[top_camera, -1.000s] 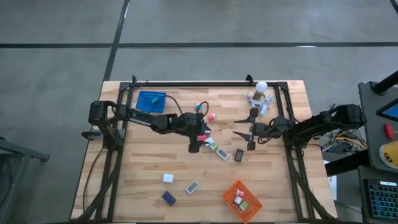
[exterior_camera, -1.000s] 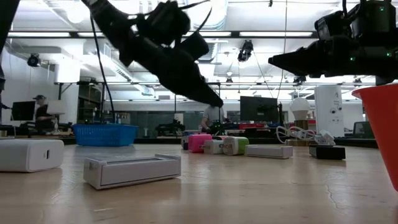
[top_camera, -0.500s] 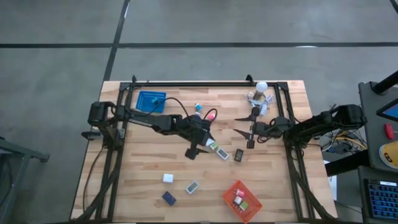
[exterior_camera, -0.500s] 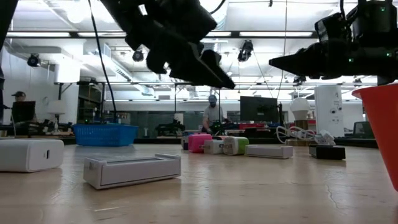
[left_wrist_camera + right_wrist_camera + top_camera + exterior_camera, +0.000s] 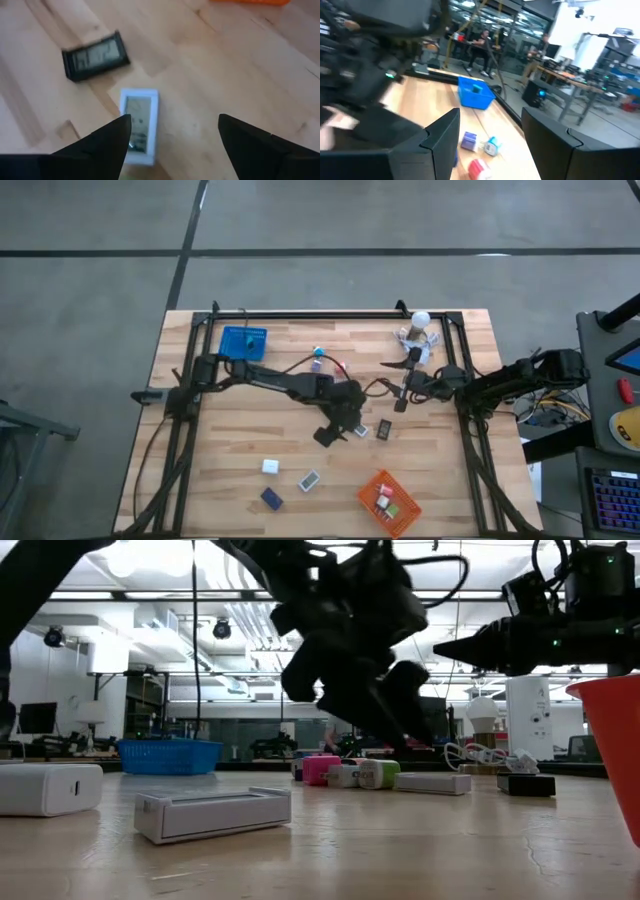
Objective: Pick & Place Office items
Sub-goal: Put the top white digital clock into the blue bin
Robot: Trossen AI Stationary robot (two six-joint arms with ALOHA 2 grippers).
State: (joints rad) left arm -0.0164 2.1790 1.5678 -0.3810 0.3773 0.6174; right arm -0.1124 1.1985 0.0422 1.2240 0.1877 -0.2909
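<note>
My left gripper should next grab the clock's long side edges, so that it can put the white digital clock into the blue mesh basket (image 5: 244,343).
Office items lie scattered on the wooden table. A long white box (image 5: 139,125) and a dark grey box (image 5: 95,56) lie flat near the middle. My left gripper (image 5: 174,122) hovers open above them, slanting down, with the white box (image 5: 355,427) just below one finger and nothing between the fingers. In the low view it (image 5: 395,705) is clear of the tabletop. My right gripper (image 5: 400,385) waits open and level at the right, above the table. A white box (image 5: 270,466), a grey box (image 5: 309,479) and a dark blue block (image 5: 271,498) lie nearer the front edge.
An orange mesh basket (image 5: 388,502) with a few items stands at the front right, a blue mesh basket (image 5: 243,342) at the far left. A white ball-topped cluster (image 5: 420,328) sits at the far right. Teal (image 5: 318,352) and pink (image 5: 340,365) items lie behind the left arm.
My left gripper has swung toward the table's right and near edges, over the white and dark boxes. It has rolled and tipped further down, its fingers still apart. My right gripper has stayed in place.
</note>
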